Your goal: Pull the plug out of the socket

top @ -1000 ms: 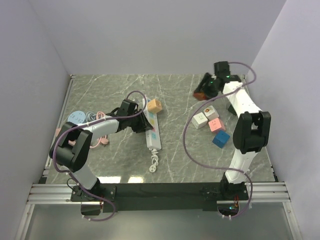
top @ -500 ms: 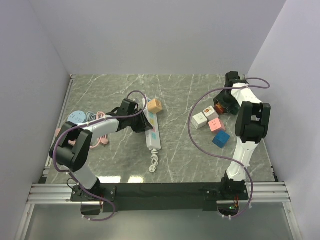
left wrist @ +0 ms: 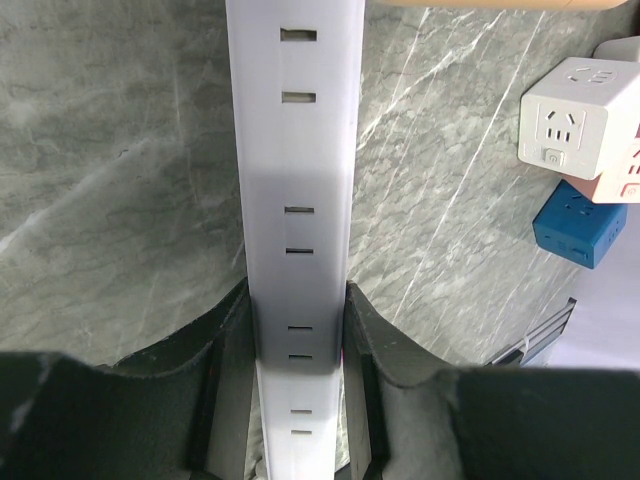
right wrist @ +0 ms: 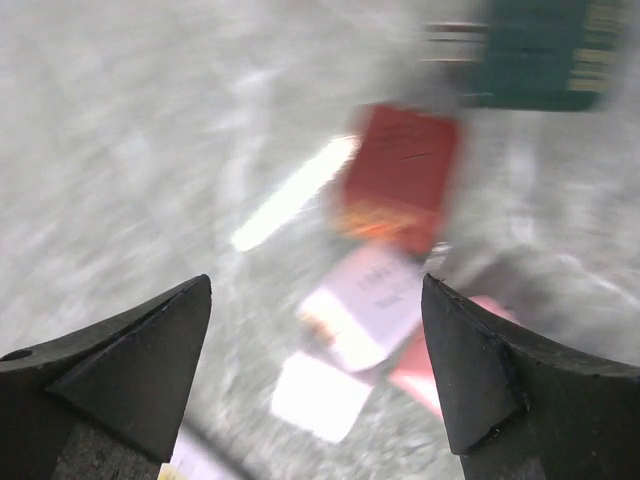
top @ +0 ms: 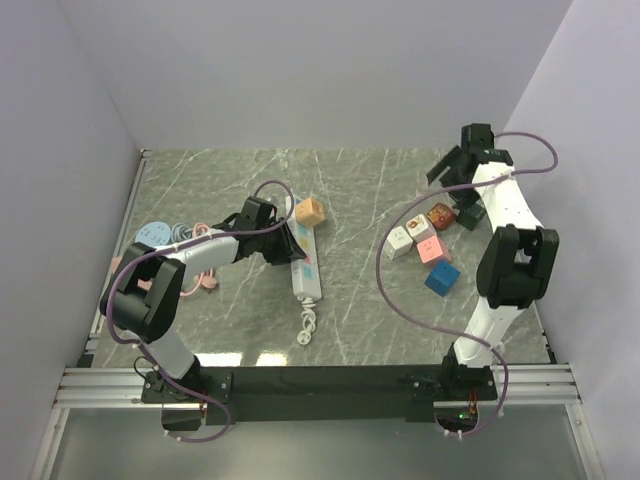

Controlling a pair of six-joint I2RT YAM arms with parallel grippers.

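My right gripper grabs the tan cube (top: pixel 309 211) by two opposite sides next, leaving the cube's plugged side free, to pull the cube off the socket (top: pixel 306 272).
A white power strip (top: pixel 305 262) lies mid-table, and its own cord and plug (top: pixel 308 326) lie at its near end. A tan cube (top: pixel 309 211) sits at its far end, only an edge of which shows in the left wrist view (left wrist: pixel 480 3). My left gripper (top: pixel 284 245) is shut on the strip (left wrist: pixel 297 150), one finger on each long side (left wrist: pixel 297 370). My right gripper (top: pixel 447 166) is open and empty, raised above the back right of the table. In its blurred view (right wrist: pixel 316 290) a red cube (right wrist: pixel 400 175) lies below it.
The red cube (top: pixel 441 215) lies with two white socket cubes (top: pixel 398 241) (top: pixel 420 227), a pink one (top: pixel 433 251) and a blue one (top: pixel 441 277) at the right. A blue disc (top: pixel 152 233) and pink cables (top: pixel 203 281) lie at the left edge.
My right gripper brought the red cube from the back to beside the other cubes, let it go and rose away open. The left gripper and strip have not moved.
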